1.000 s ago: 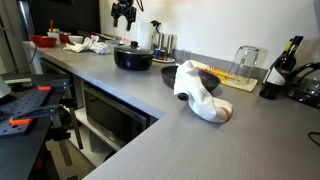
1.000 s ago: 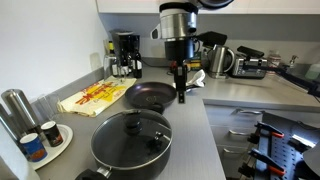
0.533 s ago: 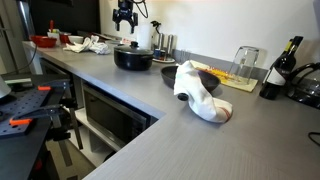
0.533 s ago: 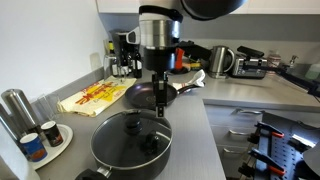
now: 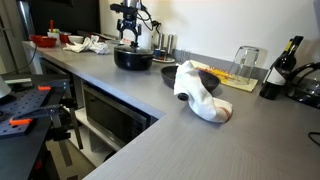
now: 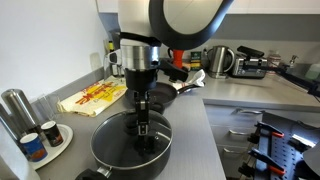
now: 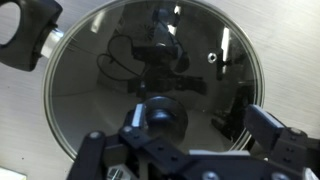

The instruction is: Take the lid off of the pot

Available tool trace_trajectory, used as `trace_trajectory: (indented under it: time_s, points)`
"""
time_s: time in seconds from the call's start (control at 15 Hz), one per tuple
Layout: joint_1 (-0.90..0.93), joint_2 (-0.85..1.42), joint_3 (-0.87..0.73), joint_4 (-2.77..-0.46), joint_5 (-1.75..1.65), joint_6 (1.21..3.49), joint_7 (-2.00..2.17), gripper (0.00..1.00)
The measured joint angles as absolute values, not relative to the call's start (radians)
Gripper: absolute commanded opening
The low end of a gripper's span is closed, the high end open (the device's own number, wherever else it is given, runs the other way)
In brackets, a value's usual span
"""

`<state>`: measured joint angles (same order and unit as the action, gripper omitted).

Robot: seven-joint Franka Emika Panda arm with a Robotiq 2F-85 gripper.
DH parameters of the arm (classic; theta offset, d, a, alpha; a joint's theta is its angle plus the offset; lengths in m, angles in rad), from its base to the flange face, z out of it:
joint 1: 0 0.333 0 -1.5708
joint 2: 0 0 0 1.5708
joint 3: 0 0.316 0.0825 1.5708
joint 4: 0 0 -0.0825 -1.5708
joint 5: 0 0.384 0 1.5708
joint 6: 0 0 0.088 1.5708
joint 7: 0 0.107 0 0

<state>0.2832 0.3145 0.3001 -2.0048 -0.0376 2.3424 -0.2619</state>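
My gripper grabs the glass lid by its dark central knob point(image 7: 165, 118) next, to lift it level off the pot and set it flat on the counter.
The wide black pot point(image 5: 133, 60) stands on the grey counter and shows in both exterior views point(image 6: 100, 158). The greyish glass lid point(image 6: 118, 133) lies on it and fills the wrist view point(image 7: 120, 70). Its dark central knob point(image 7: 165, 118) sits low in that view. My gripper point(image 6: 144, 126) points straight down over the lid's middle, just above or at the knob. In the wrist view my gripper point(image 7: 200, 128) is open, with the knob close to the left finger. It also shows above the pot point(image 5: 130, 40). A pot handle point(image 7: 25, 35) shows at the upper left.
A smaller dark frying pan point(image 6: 152, 96) sits just behind the pot. A white cloth point(image 5: 200, 95) lies on the counter. A yellow cloth point(image 6: 90, 98), cans on a plate point(image 6: 38, 142), a kettle point(image 6: 220, 62) and a bottle point(image 5: 285, 60) stand around.
My gripper has moved sideways to above the pot and come down close to the lid's knob. The pot and lid have not moved.
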Motion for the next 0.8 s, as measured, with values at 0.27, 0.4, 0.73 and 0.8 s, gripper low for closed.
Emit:
trace_trajectory:
  time_s: [0.27, 0.4, 0.73, 0.8]
  points:
    - [0.286, 0.367, 0.301, -1.946, -0.047, 2.342, -0.277, 0.68]
    - [0.286, 0.382, 0.301, -1.923, -0.048, 2.342, -0.28, 0.51]
    - [0.286, 0.412, 0.302, -1.883, -0.049, 2.341, -0.289, 0.23]
    - [0.287, 0.416, 0.302, -1.878, -0.049, 2.341, -0.293, 0.23]
